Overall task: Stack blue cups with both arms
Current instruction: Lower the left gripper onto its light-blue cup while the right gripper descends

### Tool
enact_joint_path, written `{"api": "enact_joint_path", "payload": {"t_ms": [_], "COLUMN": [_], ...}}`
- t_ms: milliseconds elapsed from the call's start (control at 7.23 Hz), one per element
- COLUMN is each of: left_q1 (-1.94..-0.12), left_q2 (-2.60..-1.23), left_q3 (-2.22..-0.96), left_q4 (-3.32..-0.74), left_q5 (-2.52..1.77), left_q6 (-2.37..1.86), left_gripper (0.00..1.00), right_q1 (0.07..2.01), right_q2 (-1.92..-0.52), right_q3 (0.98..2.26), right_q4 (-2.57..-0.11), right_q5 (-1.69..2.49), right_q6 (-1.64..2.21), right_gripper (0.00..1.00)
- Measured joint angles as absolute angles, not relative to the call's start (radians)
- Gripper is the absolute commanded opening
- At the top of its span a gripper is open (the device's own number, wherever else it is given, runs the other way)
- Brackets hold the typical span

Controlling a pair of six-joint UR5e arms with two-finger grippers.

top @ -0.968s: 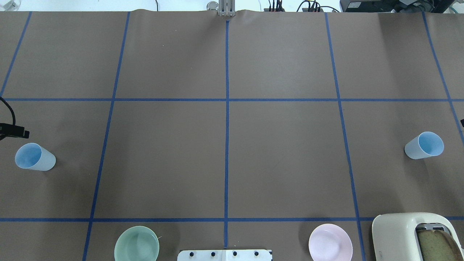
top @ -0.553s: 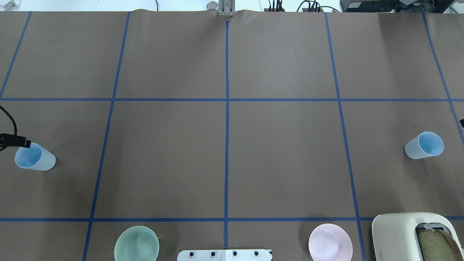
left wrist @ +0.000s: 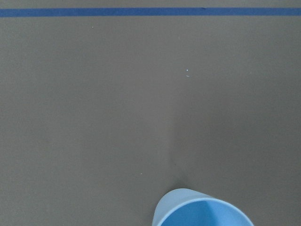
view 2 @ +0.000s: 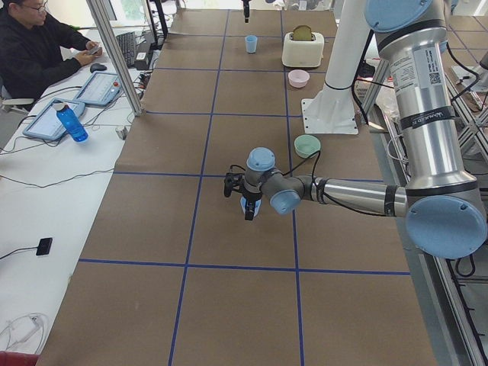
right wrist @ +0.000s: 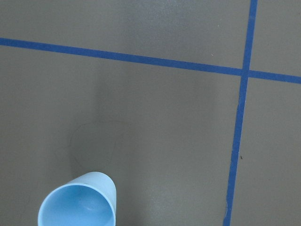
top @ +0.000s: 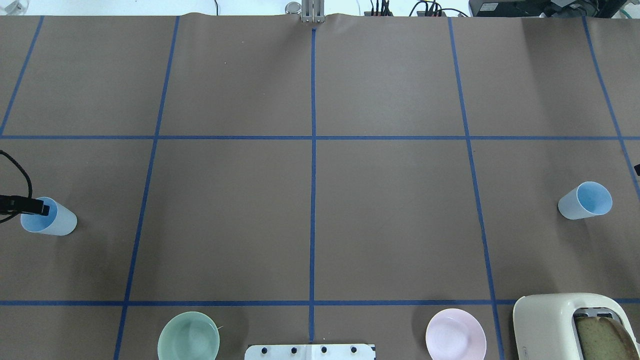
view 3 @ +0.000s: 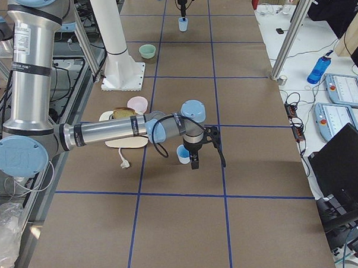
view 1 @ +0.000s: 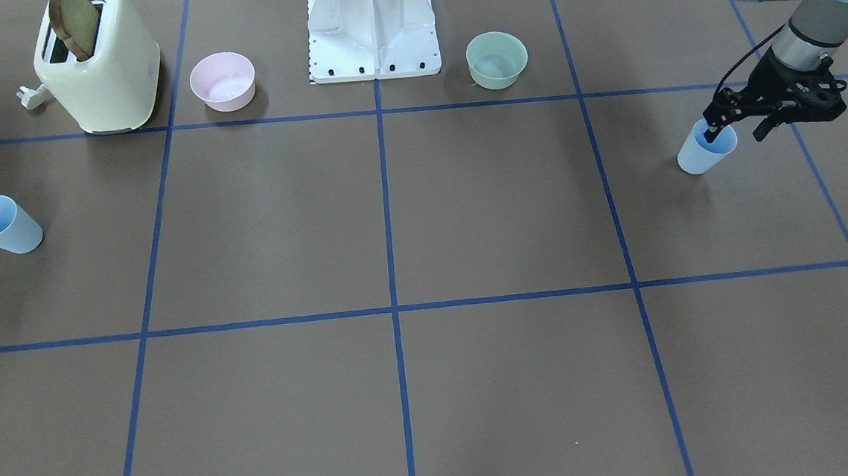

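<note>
The robot's left hand is going to grip this light blue cup by its rim [view 1: 701, 124] next, so the cup can be stacked with the other blue cup [view 1: 4, 225].
Two light blue cups stand upright at opposite ends of the table. The left cup [top: 52, 221] also shows in the front-facing view [view 1: 702, 153] and at the bottom of the left wrist view [left wrist: 202, 212]. My left gripper [view 1: 736, 134] is open and straddles its rim, with one finger [top: 36, 206] inside the mouth and the other outside. The right cup [top: 585, 201] also shows in the front-facing view [view 1: 1, 225] and the right wrist view [right wrist: 77, 202]. My right gripper [view 3: 208, 159] hangs just beside this cup; it is open.
A cream toaster [top: 565, 325] with a bread slice stands at the near right. A pink bowl [top: 455, 334] and a pale green bowl [top: 188, 342] flank the white base pedestal [view 1: 372, 29]. Blue tape lines grid the brown table.
My left gripper's finger has come down and toward the left cup, from beside its rim to inside its mouth. Neither cup has moved.
</note>
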State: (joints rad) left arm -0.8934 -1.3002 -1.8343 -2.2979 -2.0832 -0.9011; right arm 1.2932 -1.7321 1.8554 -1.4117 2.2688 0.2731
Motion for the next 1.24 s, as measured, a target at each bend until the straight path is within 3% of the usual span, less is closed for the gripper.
{"api": "enact_joint_path", "payload": {"t_ms": [277,691,1245], "left_q1": [-0.893,-0.89,-0.888], "left_q2": [-1.292,-1.29,-1.293], "left_q3": [-1.829,-1.826,-1.825], "left_q4": [-2.299,-2.298,-2.298], "left_q5": [-2.083,-2.083,-2.084], "left_q6": [-0.896,-0.894,-0.894], "left_gripper": [0.89,0.65,0.1], "right_q1": [1.293,1.293,1.294], "right_q2": [-1.731,-1.73,-1.729], "right_q3": [1.855,1.853,1.853], "right_q4": [-1.412,-1.412,-1.411], "right_q5": [2.269,2.269,2.267], "right_q6": [0.273,0.273,0.273], "right_gripper": [1.0,1.0,1.0]}}
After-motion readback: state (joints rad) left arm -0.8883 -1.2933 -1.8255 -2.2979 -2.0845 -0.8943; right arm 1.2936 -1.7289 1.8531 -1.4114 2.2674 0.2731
